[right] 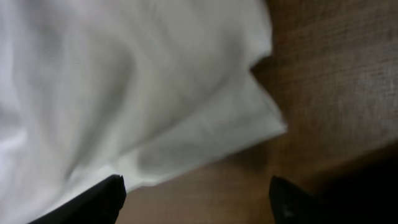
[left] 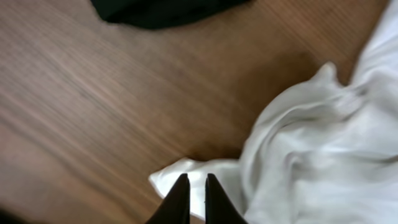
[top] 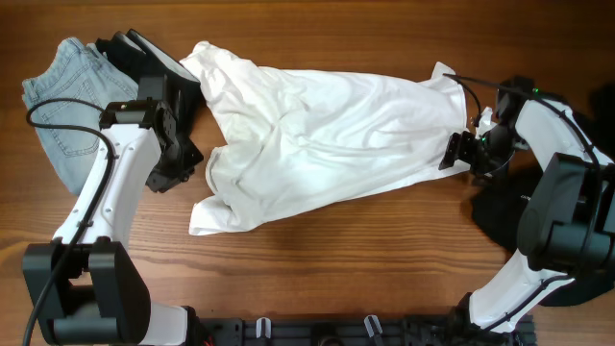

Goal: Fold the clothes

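The white T-shirt [top: 317, 135] is crumpled, so my right gripper should grab it by its hem corner [top: 459, 167] next. Then it can lift and spread the shirt for folding.
The white T-shirt [top: 317, 135] lies crumpled across the middle of the wooden table, and no printed bars show. My left gripper [top: 183, 163] is at the shirt's left edge. In the left wrist view its fingers [left: 197, 182] are shut just above a white corner of the shirt [left: 298, 155], holding nothing. My right gripper [top: 459, 152] is at the shirt's right edge. In the right wrist view its fingers [right: 199, 196] are wide open over bare wood beside the shirt's hem [right: 155, 93]. A black garment [top: 144, 56] lies at the back left and also shows in the left wrist view [left: 161, 9].
Light blue jeans [top: 67, 106] lie at the far left beside the black garment. Another dark cloth [top: 500, 216] lies at the right near the right arm. Bare wood shows along the table's front [top: 336, 259].
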